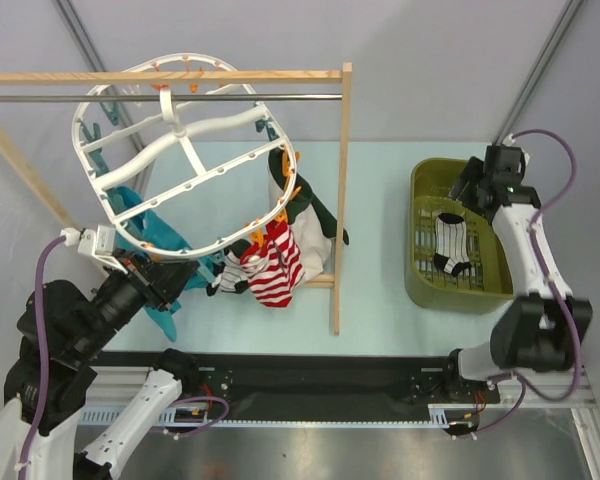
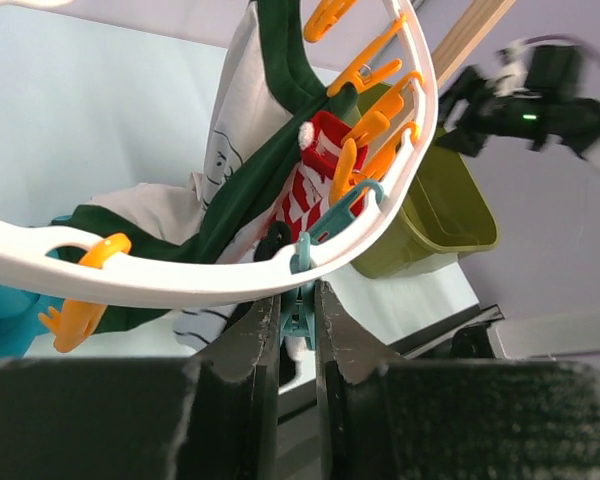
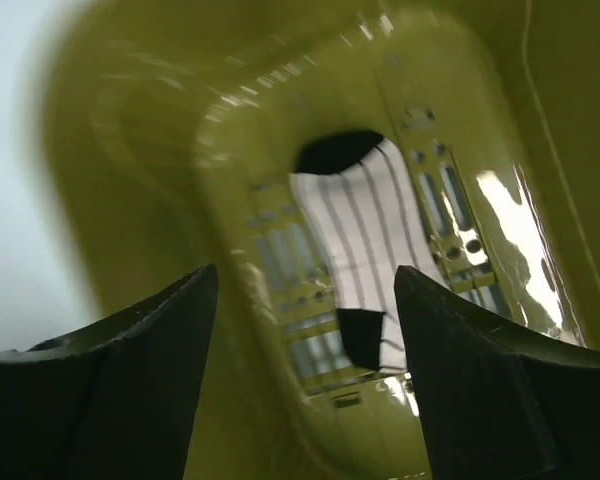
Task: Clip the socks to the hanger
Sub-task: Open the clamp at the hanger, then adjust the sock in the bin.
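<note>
The right gripper picks up the white black-striped sock just behind its far black end next, so that end of the sock stays free to clip.
The white oval hanger hangs tilted from the metal rod, and its rim crosses the left wrist view. A red-and-white sock and a white black-striped sock hang at its near rim. My left gripper is shut on a teal clip under the rim. Another white sock with thin black stripes and black toe lies in the green basket. My right gripper is open and empty above the basket's far end, with that sock ahead of the jaws.
A wooden rack with a metal rod carries the hanger. A dark green-and-white garment and a teal cloth hang from it. Orange clips line the rim. The basket stands at the right of the pale table.
</note>
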Controlling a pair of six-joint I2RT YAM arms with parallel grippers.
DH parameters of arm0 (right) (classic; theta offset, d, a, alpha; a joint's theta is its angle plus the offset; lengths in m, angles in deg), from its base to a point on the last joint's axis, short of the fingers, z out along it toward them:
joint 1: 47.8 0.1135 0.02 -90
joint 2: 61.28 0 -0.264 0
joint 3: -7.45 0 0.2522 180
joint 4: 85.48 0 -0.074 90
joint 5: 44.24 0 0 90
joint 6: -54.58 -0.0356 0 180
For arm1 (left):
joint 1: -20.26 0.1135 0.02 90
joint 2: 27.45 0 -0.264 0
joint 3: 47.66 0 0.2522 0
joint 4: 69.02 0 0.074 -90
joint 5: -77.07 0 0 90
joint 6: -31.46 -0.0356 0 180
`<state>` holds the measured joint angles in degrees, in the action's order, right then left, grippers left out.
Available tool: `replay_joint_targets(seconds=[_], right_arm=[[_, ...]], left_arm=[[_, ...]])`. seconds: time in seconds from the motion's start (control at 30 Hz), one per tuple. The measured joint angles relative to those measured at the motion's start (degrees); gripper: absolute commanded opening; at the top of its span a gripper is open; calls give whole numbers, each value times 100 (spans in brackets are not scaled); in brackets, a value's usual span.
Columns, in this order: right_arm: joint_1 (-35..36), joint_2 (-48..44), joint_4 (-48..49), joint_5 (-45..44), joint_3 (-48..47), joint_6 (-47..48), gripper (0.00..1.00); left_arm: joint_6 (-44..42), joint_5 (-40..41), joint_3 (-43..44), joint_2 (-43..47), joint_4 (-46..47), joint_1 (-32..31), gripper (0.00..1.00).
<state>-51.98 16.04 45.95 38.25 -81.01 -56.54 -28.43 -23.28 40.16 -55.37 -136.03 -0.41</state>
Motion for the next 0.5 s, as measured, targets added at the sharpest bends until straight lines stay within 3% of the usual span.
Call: replay_joint_targets(seconds=[0.23,0.5], right_arm=[[-229,2000,181,-120,94,-120,78],[-225,3464,621,-284,-664,-358,66]], left_arm=[[136,-234,-168,35,184,0,0],[203,-367,-284,35,219,0,0]])
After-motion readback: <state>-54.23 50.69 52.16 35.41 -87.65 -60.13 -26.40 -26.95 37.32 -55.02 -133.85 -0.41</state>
